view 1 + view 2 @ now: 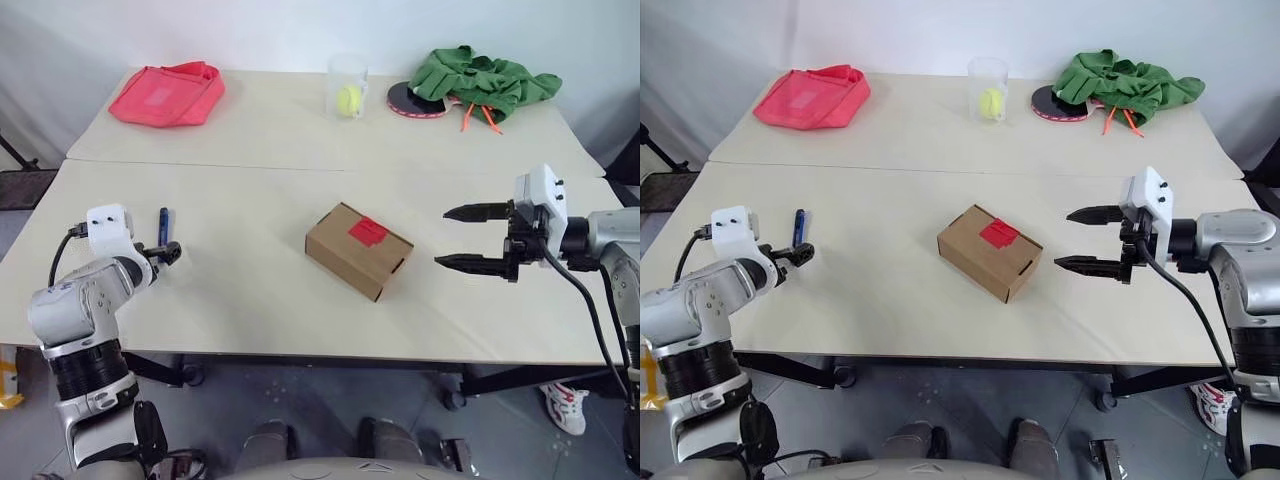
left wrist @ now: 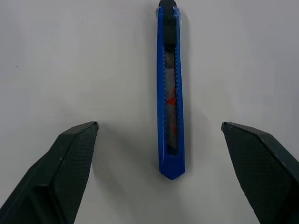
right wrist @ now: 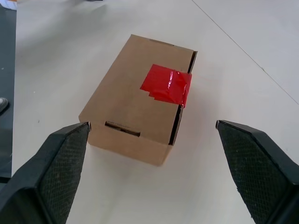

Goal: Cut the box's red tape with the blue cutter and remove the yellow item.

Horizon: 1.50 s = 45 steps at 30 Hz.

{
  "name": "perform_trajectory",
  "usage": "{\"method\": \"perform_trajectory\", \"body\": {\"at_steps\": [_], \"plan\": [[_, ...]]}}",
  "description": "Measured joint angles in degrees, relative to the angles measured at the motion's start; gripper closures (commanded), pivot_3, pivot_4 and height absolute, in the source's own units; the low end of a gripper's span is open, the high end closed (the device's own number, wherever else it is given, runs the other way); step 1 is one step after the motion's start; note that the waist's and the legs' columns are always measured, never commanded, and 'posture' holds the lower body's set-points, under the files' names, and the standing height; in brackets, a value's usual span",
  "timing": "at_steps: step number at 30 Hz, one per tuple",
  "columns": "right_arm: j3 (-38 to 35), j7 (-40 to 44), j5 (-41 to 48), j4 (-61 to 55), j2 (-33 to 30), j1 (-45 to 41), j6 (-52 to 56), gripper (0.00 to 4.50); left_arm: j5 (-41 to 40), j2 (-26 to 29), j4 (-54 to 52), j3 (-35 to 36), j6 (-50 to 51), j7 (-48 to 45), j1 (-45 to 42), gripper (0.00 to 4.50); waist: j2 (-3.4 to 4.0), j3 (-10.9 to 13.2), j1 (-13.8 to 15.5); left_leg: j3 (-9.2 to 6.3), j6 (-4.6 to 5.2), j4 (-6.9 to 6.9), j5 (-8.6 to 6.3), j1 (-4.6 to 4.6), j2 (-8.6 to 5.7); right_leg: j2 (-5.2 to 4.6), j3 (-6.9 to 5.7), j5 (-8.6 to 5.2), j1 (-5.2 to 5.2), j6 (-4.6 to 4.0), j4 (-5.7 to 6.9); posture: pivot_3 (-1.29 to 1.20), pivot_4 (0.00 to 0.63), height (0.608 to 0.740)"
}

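Note:
I need to close my left gripper on the blue cutter's near end (image 2: 172,156), because the gripper's fingers reach down close to the table, beside that end.
The closed brown box (image 1: 358,250) lies at the table's middle, with the red tape (image 1: 367,231) across its lid seam. To its right my right gripper (image 1: 443,237) hovers open, pointing at the box (image 3: 135,116) and its tape (image 3: 167,86), a short gap away. The blue cutter (image 1: 163,222) lies flat near the table's left edge. My left gripper (image 1: 165,252) is open just short of the cutter (image 2: 171,93), whose near end sits between the two fingers without touching them.
Along the far edge lie a pink-red cloth bag (image 1: 168,95), a clear cup (image 1: 347,88) holding a yellow-green ball, and a green cloth (image 1: 485,80) over a red-rimmed paddle (image 1: 412,104). A seam (image 1: 300,167) crosses the table.

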Motion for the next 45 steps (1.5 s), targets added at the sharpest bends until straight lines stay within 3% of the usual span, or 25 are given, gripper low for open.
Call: {"method": "perform_trajectory", "body": {"at_steps": [3, 6, 18, 23, 27, 31, 36, 45], "plan": [[0.0, 0.0, 0.0, 0.0, -0.3, 0.0, 0.0, 0.00, 0.1, 1.0, 3.0, -0.9, -0.9, -0.1, -1.4, 0.02, 0.01, 0.0, 0.1, 0.01, -0.02, 0.00, 0.01, 0.04, 0.00, 0.00, 0.03, 0.00, 0.01, -0.01, 0.04, 0.00, 0.150, 0.740], [0.0, 0.0, 0.0, 0.0, -0.6, 0.1, 0.1, 0.00, 0.3, 2.0, 5.2, -2.3, -1.2, -0.2, -2.5, 0.52, 0.03, 0.0, 0.1, 0.05, -0.03, 0.00, 0.02, 0.09, -0.01, 0.00, 0.12, 0.00, 0.01, -0.01, 0.08, 0.00, 0.150, 0.740], [-0.1, -0.1, 0.0, 0.0, -1.7, 0.6, 0.1, 0.00, 1.0, 5.6, 6.7, -6.1, 1.6, -1.7, -3.5, 4.07, 0.06, 0.0, 0.0, 0.11, -0.03, 0.00, 0.02, 0.13, 0.00, 0.00, 0.22, 0.01, 0.00, -0.01, 0.10, 0.00, 0.150, 0.740], [-0.1, -0.2, -0.3, 0.1, -1.7, 0.5, 0.0, 0.00, 0.7, 6.6, 4.9, -5.5, 3.7, -2.5, -2.4, 4.11, 0.06, 0.0, -0.3, 0.15, -0.04, -0.02, 0.01, 0.12, 0.00, 0.00, 0.25, 0.00, -0.04, -0.01, 0.09, 0.00, 0.150, 0.740], [-0.2, -0.6, -0.3, 0.1, -2.5, -0.1, 0.1, 0.00, -1.6, 10.5, 3.3, -6.9, 5.7, -7.6, -0.7, 4.11, 0.06, 0.0, -0.4, 0.16, -0.05, -0.03, 0.00, 0.09, 0.01, 0.01, 0.27, 0.00, -0.11, -0.01, 0.09, 0.00, 0.150, 0.740], [-1.4, -1.4, 0.5, -3.0, -3.1, -0.1, 1.6, 0.00, -6.2, 16.8, -1.9, -15.0, 4.3, -18.9, 2.8, 4.11, 0.05, 0.0, -0.2, 0.16, -0.07, -0.03, -0.01, 0.00, 0.12, 0.01, 0.30, 0.00, -0.18, -0.02, 0.02, 0.00, 0.150, 0.740], [-2.6, -2.8, 2.4, -9.1, -3.2, 1.8, 3.5, 0.00, -9.1, 24.2, -6.3, -24.3, -3.7, -32.1, 3.3, 4.11, 0.05, 0.0, 0.0, 0.17, -0.07, -0.04, -0.04, -0.05, 0.09, 0.02, 0.30, -0.01, -0.20, -0.03, -0.06, 0.00, 0.150, 0.740], [-5.5, -6.4, 5.4, -17.7, -3.2, 8.6, 6.5, 0.00, -7.9, 30.8, -12.1, -35.5, -26.0, -52.4, 3.3, 4.11, 0.08, 0.0, -0.1, 0.30, 0.01, -0.06, -0.15, -0.10, 0.05, 0.10, 0.30, -0.01, -0.24, -0.03, -0.17, 0.00, 0.150, 0.740]]}}
